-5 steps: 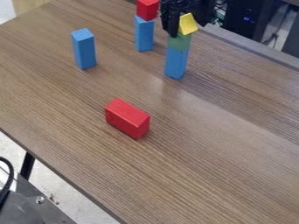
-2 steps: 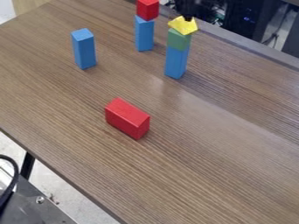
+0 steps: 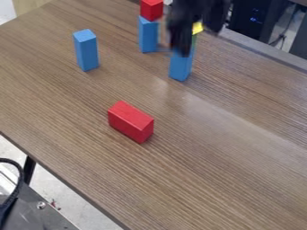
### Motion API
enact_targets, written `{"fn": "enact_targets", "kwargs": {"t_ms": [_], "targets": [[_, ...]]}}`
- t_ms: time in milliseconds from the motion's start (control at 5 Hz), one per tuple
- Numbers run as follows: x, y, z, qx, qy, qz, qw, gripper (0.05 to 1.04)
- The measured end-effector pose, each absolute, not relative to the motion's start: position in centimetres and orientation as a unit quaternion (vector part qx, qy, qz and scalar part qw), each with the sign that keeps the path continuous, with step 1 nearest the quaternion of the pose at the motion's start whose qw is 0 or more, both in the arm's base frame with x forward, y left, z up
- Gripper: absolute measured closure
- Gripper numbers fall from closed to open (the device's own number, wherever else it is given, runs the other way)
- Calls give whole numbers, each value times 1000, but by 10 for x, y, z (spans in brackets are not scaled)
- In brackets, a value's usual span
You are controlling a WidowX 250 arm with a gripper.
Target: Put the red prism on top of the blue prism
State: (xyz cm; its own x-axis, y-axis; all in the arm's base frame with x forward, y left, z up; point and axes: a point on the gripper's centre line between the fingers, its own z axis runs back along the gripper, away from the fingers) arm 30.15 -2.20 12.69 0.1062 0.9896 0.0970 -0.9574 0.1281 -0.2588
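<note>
My gripper picks up the red prism (image 3: 129,122) across its middle next, to keep both ends level, since it lies stretched out along its long side.
The black gripper (image 3: 181,33) hangs at the top, right of centre, in front of the upper part of a block stack. It is well above and to the right of the red prism (image 3: 129,122), which lies on its long side near the middle of the table. A lone blue prism (image 3: 87,50) stands upright at the upper left with nothing on its top. The red prism and the gripper are apart.
Behind stands another blue block (image 3: 147,35) bearing a red block (image 3: 151,10). The stack by the gripper has a blue block (image 3: 180,66) below and a partly hidden yellow piece (image 3: 197,28) on top. The wooden table's (image 3: 210,148) far edge runs behind them.
The gripper was at the top edge, behind the yellow piece, and has come forward in front of the stack. The red prism and lone blue prism have stayed put.
</note>
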Motion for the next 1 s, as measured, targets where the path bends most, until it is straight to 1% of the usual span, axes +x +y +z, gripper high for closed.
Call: {"fn": "enact_targets", "kwargs": {"t_ms": [200,400,600,1000], "targets": [[264,-25,93,-84,-96,716,686,83],[246,-22,71,-83,-99,759,639,83],[240,-17,61,-78,-109,757,639,83],[240,0,59,-80,-108,759,637,83]]}}
